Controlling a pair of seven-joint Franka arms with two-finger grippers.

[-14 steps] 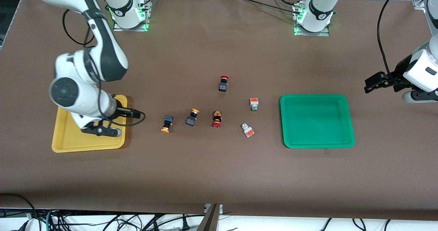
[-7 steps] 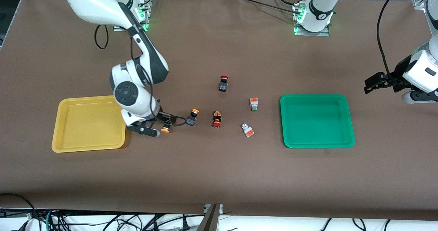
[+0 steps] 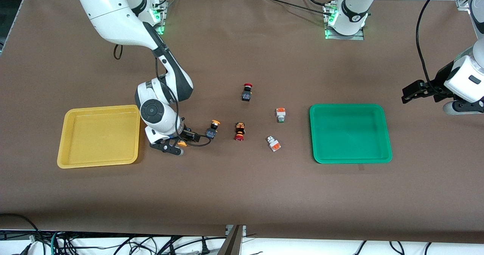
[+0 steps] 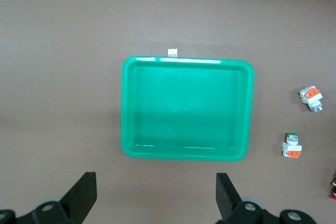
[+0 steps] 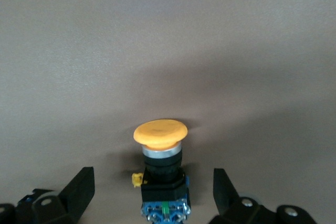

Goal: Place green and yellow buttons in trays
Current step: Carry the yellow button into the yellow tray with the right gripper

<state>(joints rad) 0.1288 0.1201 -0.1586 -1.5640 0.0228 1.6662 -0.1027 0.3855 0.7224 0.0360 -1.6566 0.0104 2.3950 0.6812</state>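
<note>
The robot's right gripper should next pick up the yellow-capped button by its black body (image 5: 164,186), so that it can place the button in the yellow tray.
My right gripper (image 3: 179,140) is open and low over the table beside the yellow tray (image 3: 99,136). It straddles a dark-bodied yellow-capped button (image 3: 182,144). In the right wrist view this button (image 5: 160,169) lies between my open fingers (image 5: 79,184), untouched. A second yellow-capped button (image 3: 213,129) lies just beside it, toward the left arm's end. Two white-bodied buttons with orange blocks (image 3: 280,115) (image 3: 273,143) lie near the green tray (image 3: 349,133). My left gripper (image 3: 414,90) waits open in the air past the green tray; its wrist view shows that tray (image 4: 186,108) and both white buttons (image 4: 311,98) (image 4: 292,146).
Two dark red-capped switches (image 3: 247,92) (image 3: 239,131) lie among the buttons at mid-table. Both trays hold nothing. The brown table surface nearer the front camera is bare.
My right arm has swung from over the yellow tray toward mid-table and come down round the yellow-capped button nearest that tray. The left arm and all buttons have not moved.
</note>
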